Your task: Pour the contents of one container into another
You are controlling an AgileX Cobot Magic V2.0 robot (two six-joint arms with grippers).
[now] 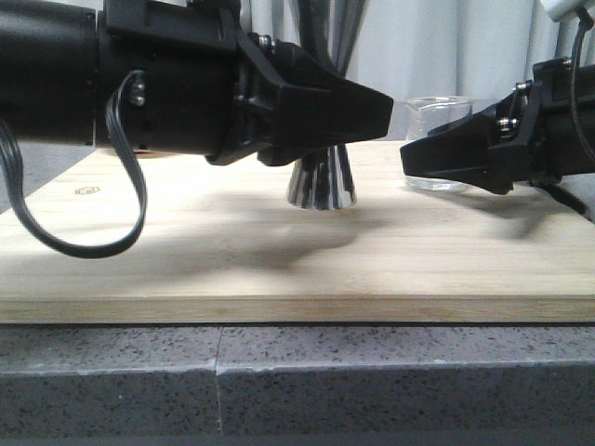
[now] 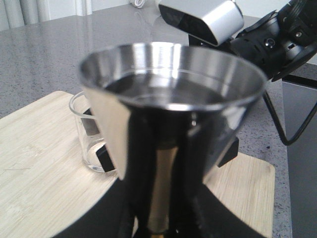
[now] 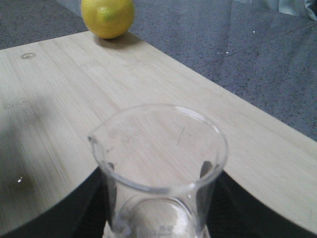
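My right gripper is ready to open now, because the base of the clear glass beaker rests on the wooden board and the beaker would stand.
The steel jigger [image 1: 321, 181] is held upright just above the wooden board [image 1: 186, 260], and only its flared base shows below my left gripper [image 1: 372, 111]. In the left wrist view that gripper [image 2: 161, 198] is shut on the jigger [image 2: 168, 79] at its waist, and clear liquid seems to lie in the upper cup. To the right stands the clear glass beaker [image 1: 439, 107] on the board. My right gripper [image 1: 418, 158] is shut on it. In the right wrist view the beaker [image 3: 158, 148] looks empty, with black fingers [image 3: 89, 208] against both walls. The beaker [image 2: 86, 144] sits close beside the jigger.
A yellow lemon [image 3: 108, 17] lies on the wooden board near its far corner. The right arm's silver wrist camera [image 2: 203, 20] hangs above and behind the jigger. A black cable [image 1: 84, 242] loops down from the left arm over the board.
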